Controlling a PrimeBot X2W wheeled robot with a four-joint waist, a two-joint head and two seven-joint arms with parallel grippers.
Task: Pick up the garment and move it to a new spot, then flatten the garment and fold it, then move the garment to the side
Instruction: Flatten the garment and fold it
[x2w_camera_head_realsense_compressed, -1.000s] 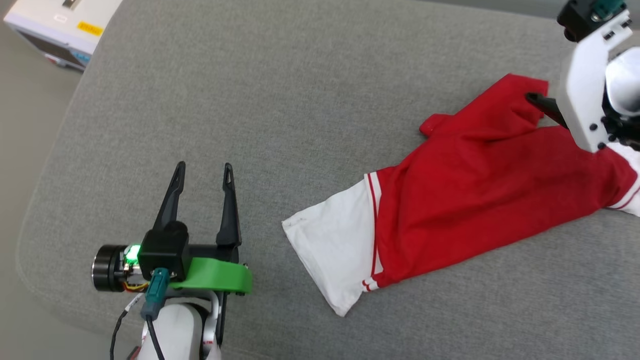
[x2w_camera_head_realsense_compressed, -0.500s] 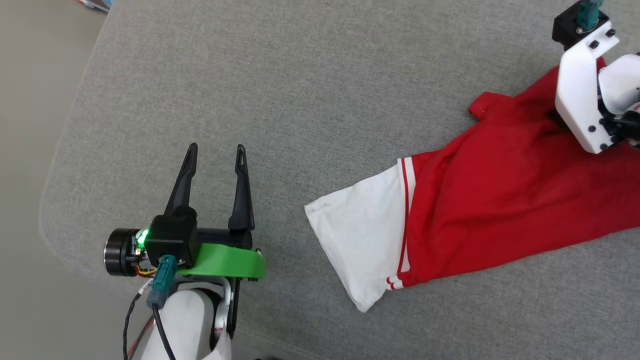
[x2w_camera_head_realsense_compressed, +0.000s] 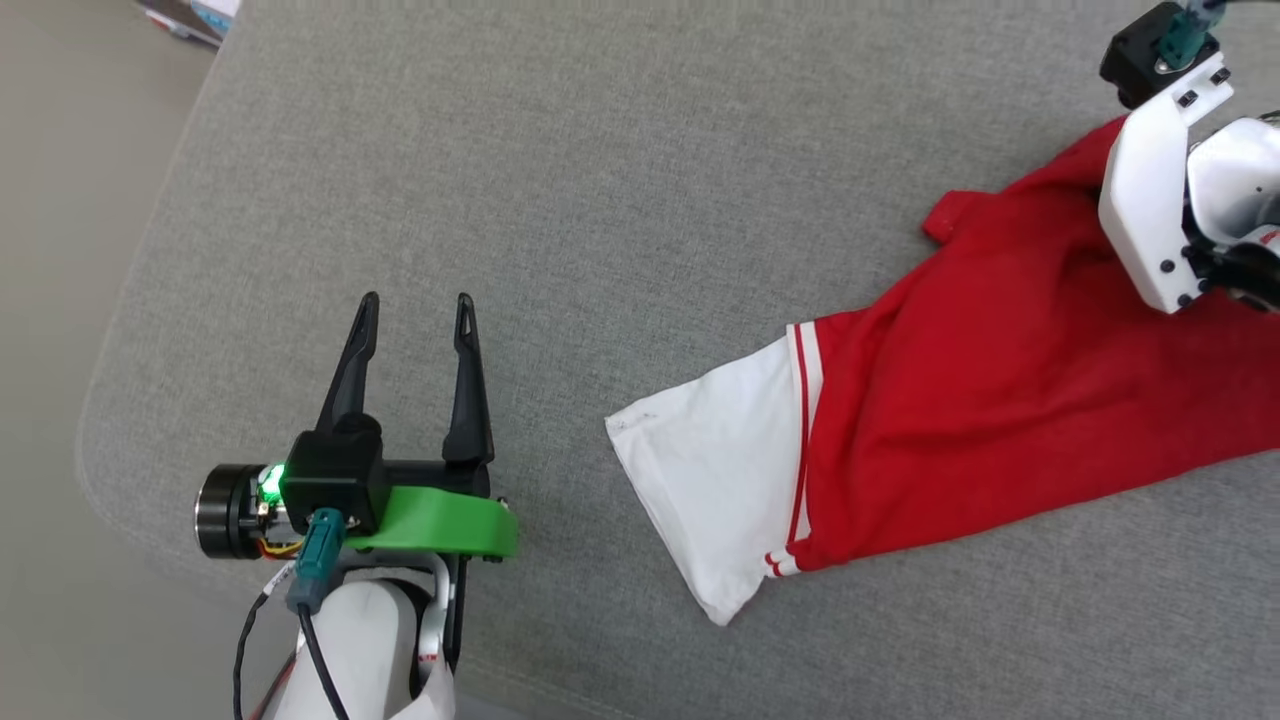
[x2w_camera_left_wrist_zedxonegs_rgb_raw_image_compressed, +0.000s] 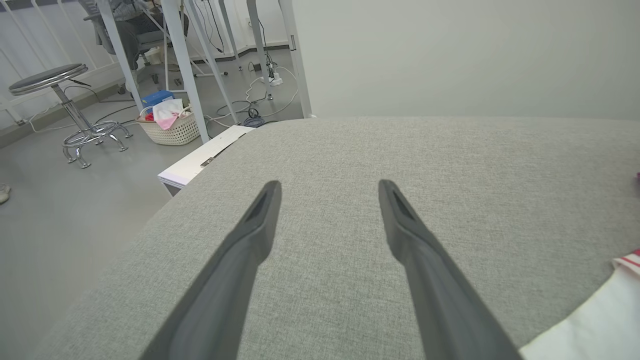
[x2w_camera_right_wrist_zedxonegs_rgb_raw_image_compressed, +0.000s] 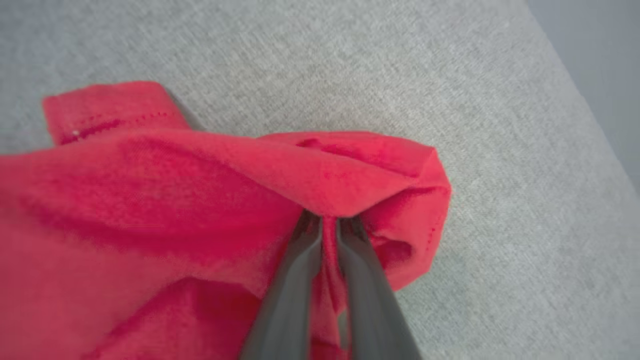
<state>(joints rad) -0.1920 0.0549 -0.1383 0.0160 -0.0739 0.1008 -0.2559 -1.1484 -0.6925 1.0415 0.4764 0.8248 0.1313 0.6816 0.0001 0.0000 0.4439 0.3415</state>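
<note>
The white sleeve (x2w_camera_head_realsense_compressed: 720, 490) lies flat on the cushion, so my left gripper grabs the garment by the sleeve's open cuff end (x2w_camera_head_realsense_compressed: 636, 420) next.
The garment (x2w_camera_head_realsense_compressed: 1000, 400), red with a white sleeve (x2w_camera_head_realsense_compressed: 720, 490) and striped trim, lies bunched on the grey cushion (x2w_camera_head_realsense_compressed: 620, 200) at the right of the head view. In the right wrist view my right gripper (x2w_camera_right_wrist_zedxonegs_rgb_raw_image_compressed: 327, 222) is shut on a pinched fold of the garment's red cloth (x2w_camera_right_wrist_zedxonegs_rgb_raw_image_compressed: 200, 200), its fingertips buried under the fold. The head view has its white wrist housing (x2w_camera_head_realsense_compressed: 1160, 210) over the garment's upper right. My left gripper (x2w_camera_head_realsense_compressed: 415, 310) stands open above bare cushion at the lower left, apart from the sleeve. Its fingers (x2w_camera_left_wrist_zedxonegs_rgb_raw_image_compressed: 250, 235) have nothing between them.
The cushion's rounded left edge (x2w_camera_head_realsense_compressed: 110, 400) drops to the floor. In the left wrist view a white box (x2w_camera_left_wrist_zedxonegs_rgb_raw_image_compressed: 200, 160), a wicker basket (x2w_camera_left_wrist_zedxonegs_rgb_raw_image_compressed: 167, 127), a metal stool (x2w_camera_left_wrist_zedxonegs_rgb_raw_image_compressed: 65, 100) and desk legs stand on the floor beyond the cushion.
My right gripper has shut on the red cloth near the garment's upper end. The head camera has shifted. The left gripper has stayed open over the cushion.
</note>
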